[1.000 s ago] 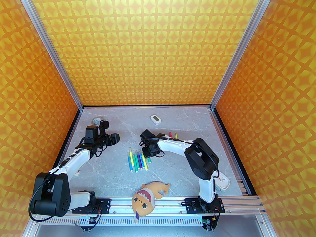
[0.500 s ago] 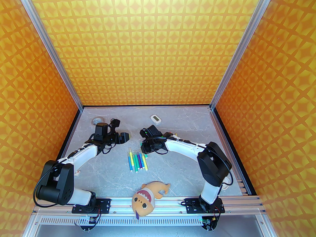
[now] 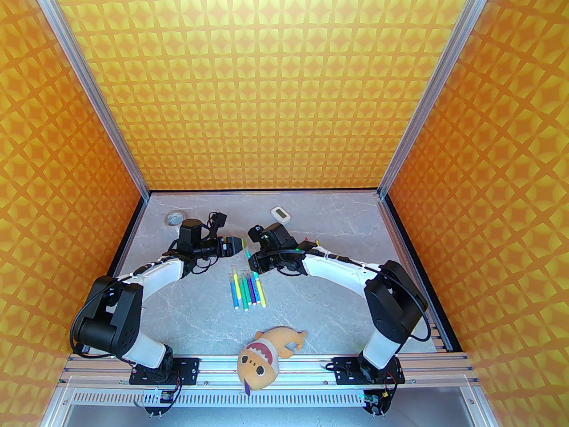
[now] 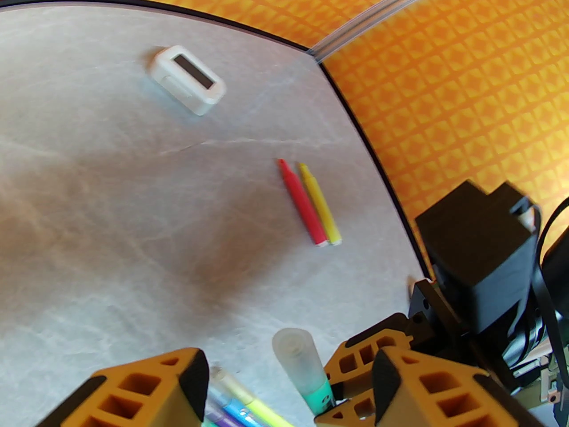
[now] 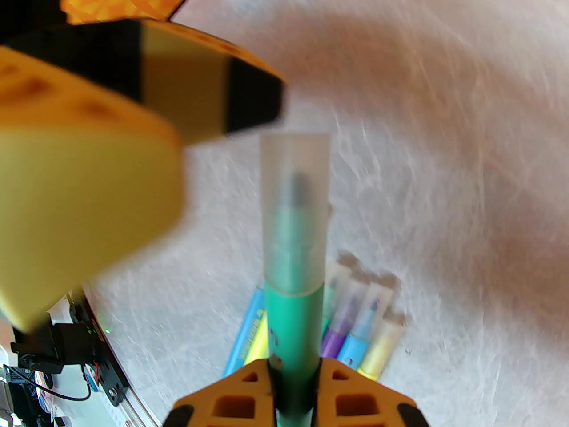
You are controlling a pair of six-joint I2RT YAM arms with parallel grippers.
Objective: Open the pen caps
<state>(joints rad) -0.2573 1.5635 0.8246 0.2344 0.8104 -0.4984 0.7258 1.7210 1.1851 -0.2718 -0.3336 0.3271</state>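
The robot's left gripper should next grab the green pen by its frosted cap alone and leave the body of the pen to the right gripper, so that the pen can be pulled open.
My right gripper (image 5: 293,372) is shut on a green pen (image 5: 293,323), held off the table with its frosted pen cap (image 5: 295,211) on and pointing towards my left gripper (image 4: 289,372). The left gripper stands open, and the cap (image 4: 295,356) lies between its orange fingers, nearer the right-hand one. Seen from above, the two grippers (image 3: 240,243) (image 3: 251,257) meet just behind a row of several capped pens (image 3: 246,289) lying side by side mid-table, pale caps (image 3: 242,276) at their far ends. A red pen (image 4: 302,203) and a yellow pen (image 4: 320,205) lie capless beyond.
A white timer (image 3: 280,215) sits near the back wall and a tape roll (image 3: 174,217) at the back left. A plush shark toy (image 3: 266,358) lies on the front rail between the arm bases. The right arm's white forearm (image 3: 333,269) arches over the table's right half.
My left arm has swung right until its open fingers reach the cap. The right gripper has moved a little left behind the pen row, carrying the green pen.
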